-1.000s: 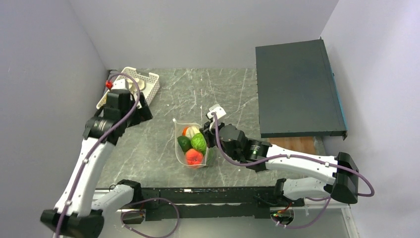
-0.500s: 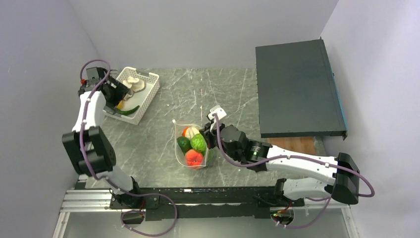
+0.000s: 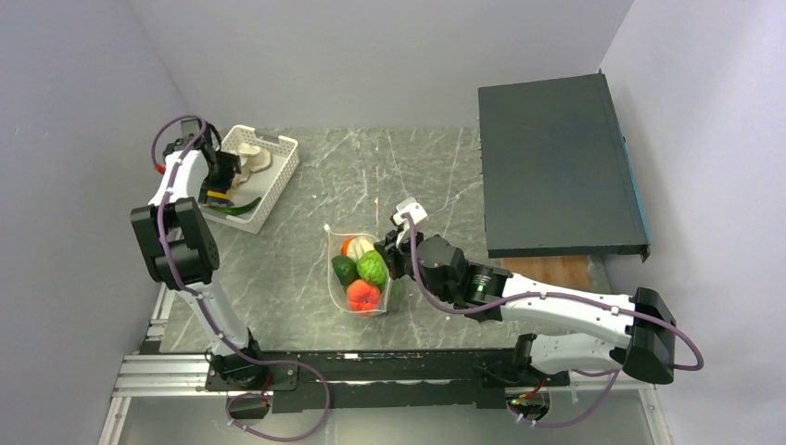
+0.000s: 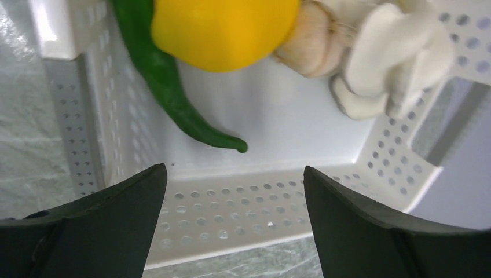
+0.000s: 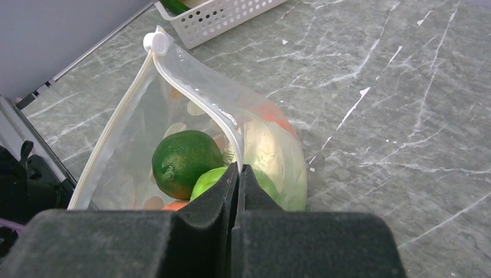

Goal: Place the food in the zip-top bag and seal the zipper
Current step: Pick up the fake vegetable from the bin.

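Observation:
The dark green long vegetable needs its length free to go into the bag's opening. My left gripper will grab it by its thin tip (image 3: 255,203) (image 4: 224,139) next.
The clear zip-top bag (image 3: 357,273) lies mid-table with its mouth open, holding a round green fruit (image 5: 186,162), leafy lettuce (image 3: 373,267) and a red-orange fruit (image 3: 363,294). My right gripper (image 5: 238,169) is shut on the bag's zipper rim (image 5: 200,95), holding one side up. My left gripper (image 4: 234,176) is open, just above the near wall of the white basket (image 3: 278,176). In the basket lie a dark green long vegetable (image 4: 168,92), a yellow citrus (image 4: 223,29) and pale mushrooms (image 4: 388,63).
A large dark flat box (image 3: 556,171) covers the right back of the marble table (image 3: 426,167). The basket stands at the back left corner by the wall. A white zipper slider (image 5: 155,41) sits at the rim's end.
My left arm came down toward the basket, and its gripper now hangs over the basket's edge. The right gripper still holds the bag's rim.

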`<state>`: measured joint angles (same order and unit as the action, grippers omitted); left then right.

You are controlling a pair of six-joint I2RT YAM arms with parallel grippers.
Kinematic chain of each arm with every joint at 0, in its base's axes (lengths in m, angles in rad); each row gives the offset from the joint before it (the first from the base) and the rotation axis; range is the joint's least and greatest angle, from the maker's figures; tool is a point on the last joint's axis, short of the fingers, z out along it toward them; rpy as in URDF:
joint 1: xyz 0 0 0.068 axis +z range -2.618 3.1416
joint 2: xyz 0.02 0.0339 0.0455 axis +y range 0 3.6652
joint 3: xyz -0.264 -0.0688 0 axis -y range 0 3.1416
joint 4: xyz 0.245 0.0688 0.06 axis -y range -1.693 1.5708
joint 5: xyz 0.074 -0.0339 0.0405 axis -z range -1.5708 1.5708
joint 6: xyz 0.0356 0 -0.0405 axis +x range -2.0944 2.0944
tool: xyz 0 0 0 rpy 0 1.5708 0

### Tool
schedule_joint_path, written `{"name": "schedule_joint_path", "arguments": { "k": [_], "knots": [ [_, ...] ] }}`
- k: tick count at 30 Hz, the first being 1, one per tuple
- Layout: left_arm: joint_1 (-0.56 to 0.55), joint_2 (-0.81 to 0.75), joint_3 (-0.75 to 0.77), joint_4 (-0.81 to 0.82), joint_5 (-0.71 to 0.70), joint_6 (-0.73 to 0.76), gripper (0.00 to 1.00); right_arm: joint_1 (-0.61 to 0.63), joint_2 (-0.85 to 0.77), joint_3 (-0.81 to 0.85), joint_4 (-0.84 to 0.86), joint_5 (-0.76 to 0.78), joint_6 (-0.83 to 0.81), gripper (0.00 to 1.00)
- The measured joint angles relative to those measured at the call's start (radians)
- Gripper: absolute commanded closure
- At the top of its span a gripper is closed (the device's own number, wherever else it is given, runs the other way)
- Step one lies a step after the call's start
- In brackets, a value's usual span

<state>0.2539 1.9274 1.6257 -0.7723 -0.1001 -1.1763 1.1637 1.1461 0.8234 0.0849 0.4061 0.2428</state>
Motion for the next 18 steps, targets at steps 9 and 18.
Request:
{"name": "schedule_joint_path", "arguments": {
  "k": [9, 18],
  "knots": [
    [-0.043, 0.059, -0.021, -0.079, -0.074, -0.145, 0.11, 0.000, 0.000, 0.000, 0.001, 0.003, 0.000, 1.00],
    [-0.048, 0.108, -0.080, -0.114, -0.109, -0.183, 0.19, 0.000, 0.000, -0.001, 0.001, 0.004, 0.000, 1.00]
  ]
}}
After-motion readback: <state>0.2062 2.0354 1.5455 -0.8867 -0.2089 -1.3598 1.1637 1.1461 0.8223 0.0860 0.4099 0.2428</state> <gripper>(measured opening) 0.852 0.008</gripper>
